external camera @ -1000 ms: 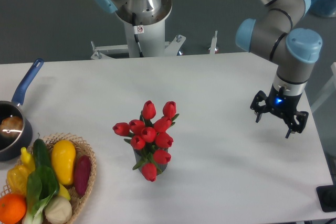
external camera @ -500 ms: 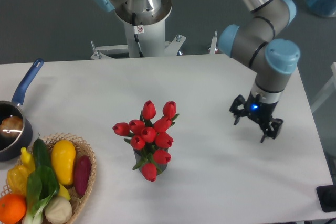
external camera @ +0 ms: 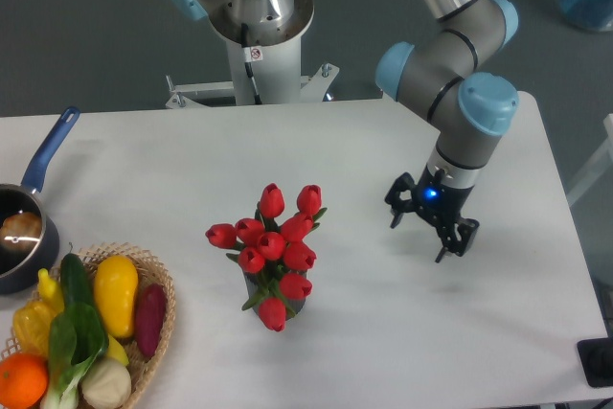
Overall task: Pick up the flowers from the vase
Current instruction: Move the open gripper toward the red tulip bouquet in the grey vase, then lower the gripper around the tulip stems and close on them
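Observation:
I should next grab the flowers' stems just below the red buds with my gripper. Then I need to lift the flowers [external camera: 272, 246] out of the vase.
The flowers [external camera: 272, 246], a bunch of red tulip buds with green leaves, stand upright in the vase [external camera: 259, 290] near the middle of the white table. Of the vase only a dark sliver shows under the blooms. My gripper [external camera: 420, 239] hangs to the right of the bunch, well apart from it, just above the tabletop. Its black fingers [external camera: 395, 215] are spread open and hold nothing.
A wicker basket [external camera: 163, 296] of fruit and vegetables sits at the front left corner. Behind it at the left edge is a blue-handled saucepan [external camera: 48, 150]. The robot's base [external camera: 259, 26] stands behind the table's far edge.
The gripper has moved left across the table toward the flowers, from near the right edge to about midway. It stayed open. The flowers and vase have not moved.

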Tool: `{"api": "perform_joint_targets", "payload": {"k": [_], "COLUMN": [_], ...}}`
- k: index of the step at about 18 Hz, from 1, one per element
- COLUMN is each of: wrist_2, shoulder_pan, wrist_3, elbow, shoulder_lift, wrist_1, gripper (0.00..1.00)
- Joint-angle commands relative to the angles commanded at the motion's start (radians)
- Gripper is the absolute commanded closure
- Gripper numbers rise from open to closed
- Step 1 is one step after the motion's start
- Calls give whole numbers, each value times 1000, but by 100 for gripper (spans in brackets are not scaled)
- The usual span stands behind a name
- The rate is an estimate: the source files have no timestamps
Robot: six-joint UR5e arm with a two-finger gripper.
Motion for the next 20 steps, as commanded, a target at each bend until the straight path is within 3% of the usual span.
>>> {"api": "perform_joint_targets", "payload": {"k": [7, 11, 17, 20], "wrist_2": [-282, -381, -464, -520], "shoulder_pan": [-15, -23, -32, -51], "wrist_3": [0, -8, -11, -49], "elbow": [-45, -77, -75, -71], "shoulder_lift": [38, 46, 55, 55], "wrist_1": [-8, -18, -89, -97], "gripper": [0, 0, 0, 0]}}
